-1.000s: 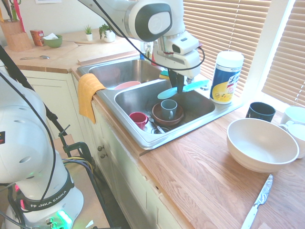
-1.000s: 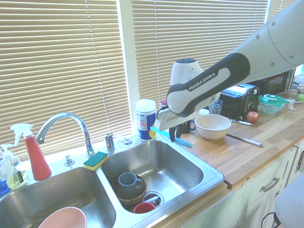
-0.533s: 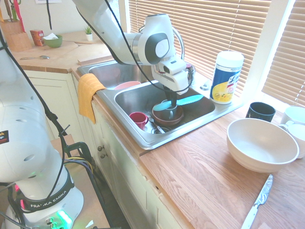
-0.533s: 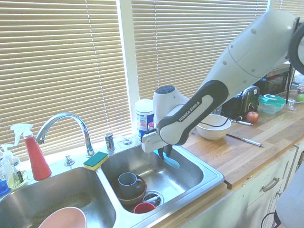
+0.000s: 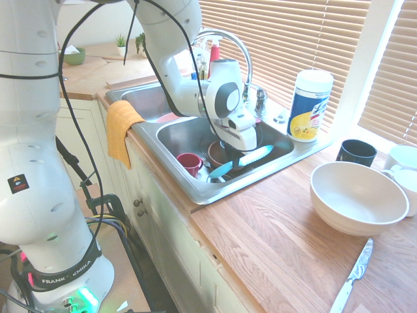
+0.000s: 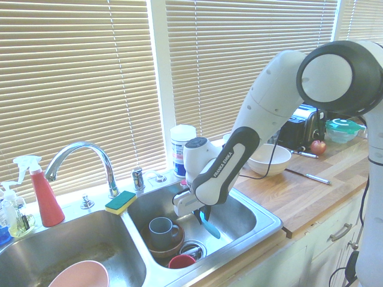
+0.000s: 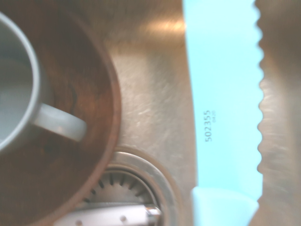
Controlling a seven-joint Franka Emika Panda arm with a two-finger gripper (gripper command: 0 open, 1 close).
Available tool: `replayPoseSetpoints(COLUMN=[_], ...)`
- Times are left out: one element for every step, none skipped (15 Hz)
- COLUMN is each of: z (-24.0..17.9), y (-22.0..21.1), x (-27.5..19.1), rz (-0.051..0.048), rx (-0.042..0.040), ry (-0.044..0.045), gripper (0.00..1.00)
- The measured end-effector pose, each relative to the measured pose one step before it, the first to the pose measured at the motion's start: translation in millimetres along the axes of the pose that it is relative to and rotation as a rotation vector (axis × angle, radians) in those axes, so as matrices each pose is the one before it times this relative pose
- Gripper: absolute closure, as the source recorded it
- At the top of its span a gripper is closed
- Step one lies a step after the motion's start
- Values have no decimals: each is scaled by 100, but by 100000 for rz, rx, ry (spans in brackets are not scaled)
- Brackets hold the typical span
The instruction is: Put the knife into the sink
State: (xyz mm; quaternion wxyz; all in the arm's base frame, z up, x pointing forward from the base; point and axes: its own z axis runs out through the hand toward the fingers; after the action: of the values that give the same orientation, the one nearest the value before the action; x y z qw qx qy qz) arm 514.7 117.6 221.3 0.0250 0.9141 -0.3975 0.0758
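The turquoise knife (image 7: 226, 94) is hanging above the sink's steel bottom beside the drain (image 7: 129, 181). My gripper needs to lower the knife before it lets go.
The turquoise knife (image 5: 242, 161) hangs level, inside the right basin of the steel sink (image 5: 277, 140), with my gripper (image 5: 236, 155) shut on its middle. From the other side, the knife (image 6: 209, 223) slants down beside the brown bowl (image 6: 166, 246), and the gripper (image 6: 201, 212) sits in the basin (image 6: 239, 210). In the wrist view the serrated knife (image 7: 225, 108) hangs well above the steel floor, next to the drain (image 7: 129, 181) and the brown bowl (image 7: 80, 117) holding a grey mug (image 7: 19, 94).
A red cup (image 5: 189, 162) sits in the same basin near the front wall. A yellow cloth (image 5: 120, 127) hangs over the counter edge. A wipes canister (image 5: 308, 104), black mug (image 5: 356, 152), large white bowl (image 5: 357, 195) and silver knife (image 5: 352, 277) stand on the counter. The faucet (image 6: 81, 158) arches behind.
The arm has come down into the right basin, carrying the knife from above the rim to well above the sink floor beside the brown bowl. Grip unchanged.
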Motion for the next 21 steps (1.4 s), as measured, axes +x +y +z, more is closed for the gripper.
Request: replayPoseSetpoints(z=[848, 559, 341, 152, 132, 251, 435, 499, 558, 501, 458, 406, 367, 401, 414, 405, 361, 296, 251, 197, 110], y=[-547, -457, -312, -118, 42, 218, 327, 414, 392, 329, 280, 207, 198, 182, 185, 185, 92, 48, 68, 63, 54], x=[-252, -225, -255, -171, -69, -156, -180, -232, -227, -102, -15, -28, 25, 23, 36, 62, 8, -4, 24, 33, 64], rz=[-640, -643, -623, -381, -200, -163, -70, 201, 438, 582, 526, 334, 260, 239, 216, 377, 400, 216, 293, 201, 42], rx=[-225, 62, 157, 48, -181, -383, -615, -216, -140, -85, 43, -228, -221, -339, -525, -456, 137, 325, 152, 111, 138], ry=[-374, -18, 161, 262, 301, -3, -245, -474, -643, -485, -330, -292, -187, -286, -342, -477, -598, -634, -747, -798, -719], gripper=[100, 100, 100, 100, 100, 100, 100, 100, 100, 100, 100, 100, 100, 100, 100, 100, 100, 100, 0, 0, 0])
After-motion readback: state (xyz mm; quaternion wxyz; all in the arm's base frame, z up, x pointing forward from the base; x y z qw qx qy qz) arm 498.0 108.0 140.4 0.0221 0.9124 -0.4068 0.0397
